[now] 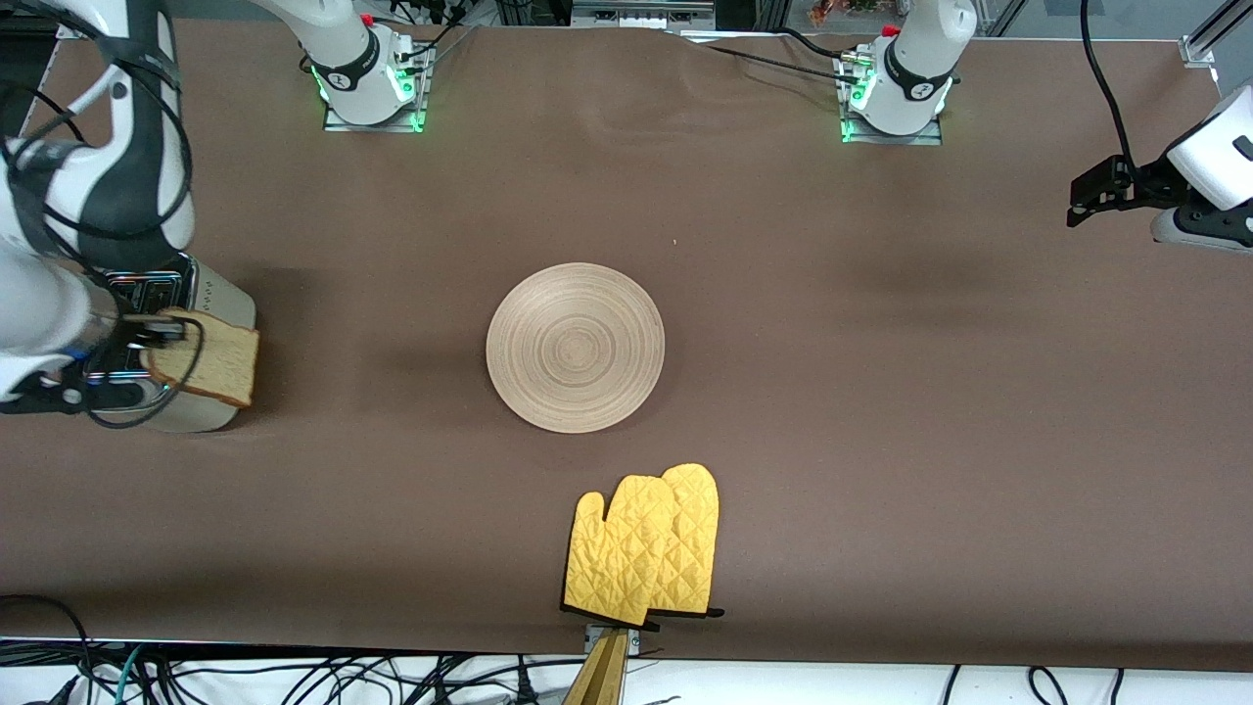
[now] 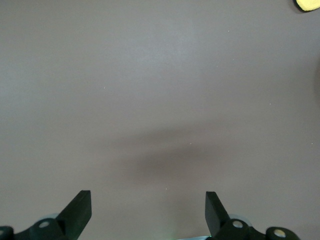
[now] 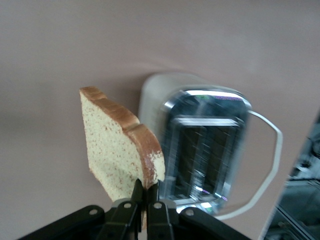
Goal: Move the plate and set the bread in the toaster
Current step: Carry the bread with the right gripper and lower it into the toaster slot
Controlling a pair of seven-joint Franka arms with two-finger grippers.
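My right gripper should move the bread (image 1: pixel 204 358) (image 3: pixel 120 150) about 10 cm across, over the toaster's slots, and lower it about 4 cm before opening: the bread hangs beside and above the slots, outside their edges.
My right gripper (image 1: pixel 152 335) is shut on the bread (image 1: pixel 204 358), a light-brown speckled slice with a darker crust, and holds it in the air beside the toaster's chrome top. In the right wrist view the bread (image 3: pixel 120 150) stands on edge in my right gripper (image 3: pixel 147 192), beside the toaster (image 3: pixel 202 150) and its two slots. The cream toaster (image 1: pixel 201 304) stands at the right arm's end of the table, partly hidden by the arm. The wooden plate (image 1: pixel 576 347) lies at the table's middle. My left gripper (image 1: pixel 1091 196) is open and waits over the left arm's end, with bare cloth under it (image 2: pixel 148 200).
Two yellow oven mitts lie nearer to the front camera than the plate, close to the table's edge; a corner of one shows in the left wrist view (image 2: pixel 307 4). A white cord (image 3: pixel 272 150) loops beside the toaster.
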